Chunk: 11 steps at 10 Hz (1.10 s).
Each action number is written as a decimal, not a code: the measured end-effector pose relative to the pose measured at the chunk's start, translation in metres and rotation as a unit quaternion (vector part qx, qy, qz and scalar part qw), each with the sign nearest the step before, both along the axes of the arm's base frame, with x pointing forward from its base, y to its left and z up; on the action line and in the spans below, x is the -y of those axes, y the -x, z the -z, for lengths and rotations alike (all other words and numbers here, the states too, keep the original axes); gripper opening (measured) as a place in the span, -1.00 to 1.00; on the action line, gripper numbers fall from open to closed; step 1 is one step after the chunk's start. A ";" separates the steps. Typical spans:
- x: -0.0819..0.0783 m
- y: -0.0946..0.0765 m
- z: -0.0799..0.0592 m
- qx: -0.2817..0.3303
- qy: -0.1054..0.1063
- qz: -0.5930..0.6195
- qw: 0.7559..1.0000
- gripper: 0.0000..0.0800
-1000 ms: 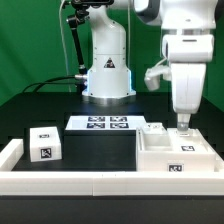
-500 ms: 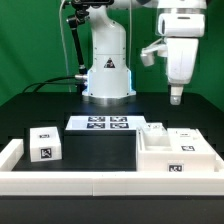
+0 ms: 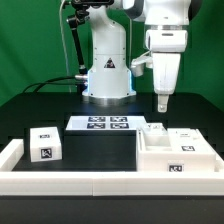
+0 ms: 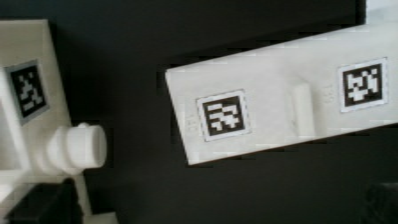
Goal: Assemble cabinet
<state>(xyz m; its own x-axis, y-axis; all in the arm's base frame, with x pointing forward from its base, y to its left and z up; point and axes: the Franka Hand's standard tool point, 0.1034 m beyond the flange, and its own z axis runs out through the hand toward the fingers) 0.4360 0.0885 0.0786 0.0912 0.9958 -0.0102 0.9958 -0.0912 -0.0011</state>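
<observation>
I will next grab the flat white panel by the raised strip between its two markers with my gripper, so that the panel can be lifted and brought to the cabinet's body (image 3: 176, 155) for assembly.
The cabinet's large hollow box (image 3: 176, 155) stands at the exterior view's right, with small flat panels (image 3: 187, 138) lying on its top. The small cube (image 3: 44, 143) sits at the left. My gripper (image 3: 161, 104) hangs high above the table, behind the box. It holds nothing and its fingers stand apart at the edges of the wrist view. The wrist view shows the box's edge with a round knob (image 4: 75, 148) and a white panel with a raised ridge between two markers.
A long white border rail (image 3: 90, 183) runs along the table's front and turns up at the left. The arm's white base (image 3: 107, 72) stands behind the marker board, with a black cable to its left.
My gripper has risen from the box's top and moved toward the exterior view's left, empty. The cabinet parts have not moved.
</observation>
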 end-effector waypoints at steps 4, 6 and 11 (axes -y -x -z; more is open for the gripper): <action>0.010 0.007 0.016 -0.001 -0.009 -0.128 0.992 0.99; 0.012 0.020 0.028 0.003 -0.016 -0.128 0.992 0.99; 0.005 0.040 0.058 -0.018 -0.028 -0.106 0.994 0.99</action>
